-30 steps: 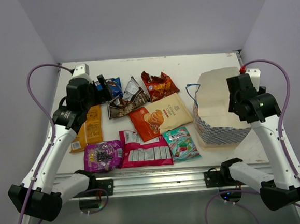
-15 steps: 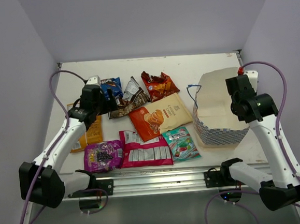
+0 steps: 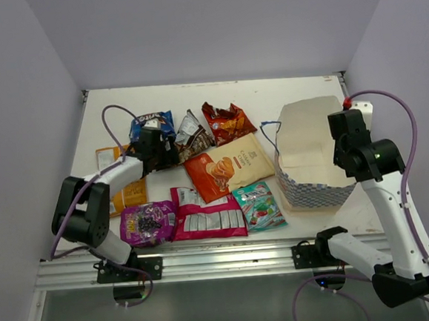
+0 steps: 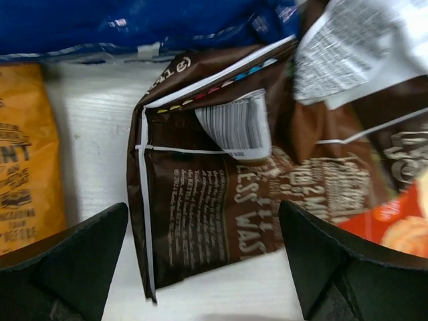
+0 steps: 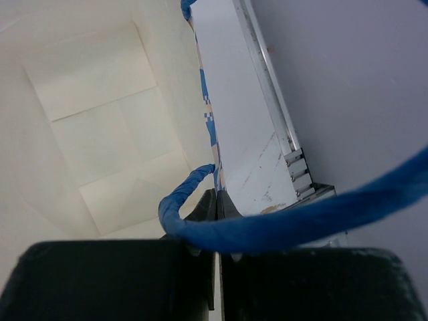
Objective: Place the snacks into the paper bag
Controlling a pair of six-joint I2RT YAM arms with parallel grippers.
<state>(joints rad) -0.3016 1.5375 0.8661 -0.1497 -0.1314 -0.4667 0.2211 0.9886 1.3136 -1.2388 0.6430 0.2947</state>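
I should grab the brown packet [image 4: 221, 200] by its white-edged end [image 4: 185, 224] with my left gripper next. Then the packet's body is free to go into the paper bag.
Snacks lie scattered on the table: a blue packet [image 3: 151, 123], a red one [image 3: 226, 121], an orange one [image 3: 131, 189], an orange-and-cream one [image 3: 228, 167], and teal [image 3: 257, 205], pink [image 3: 208, 219] and purple [image 3: 148, 223] ones. My left gripper [image 3: 156, 146] is low over a brown packet [image 4: 221, 200]. It stands open, one finger on each side of the packet's end and not touching it. The paper bag [image 3: 311, 160] stands open at the right, white inside [image 5: 100, 134]. My right gripper [image 5: 217, 194] is shut on the bag's right rim, beside a blue string handle [image 5: 180, 200].
The brown packet has a silver patch at the back. The blue packet [image 4: 134, 23] and the orange one [image 4: 23, 154] lie close to my left fingers. The table's right edge rail [image 5: 267, 100] runs just beyond the bag.
My left arm has swung right and down from the back left to the brown packet, still open. My right gripper has closed on the bag's rim.
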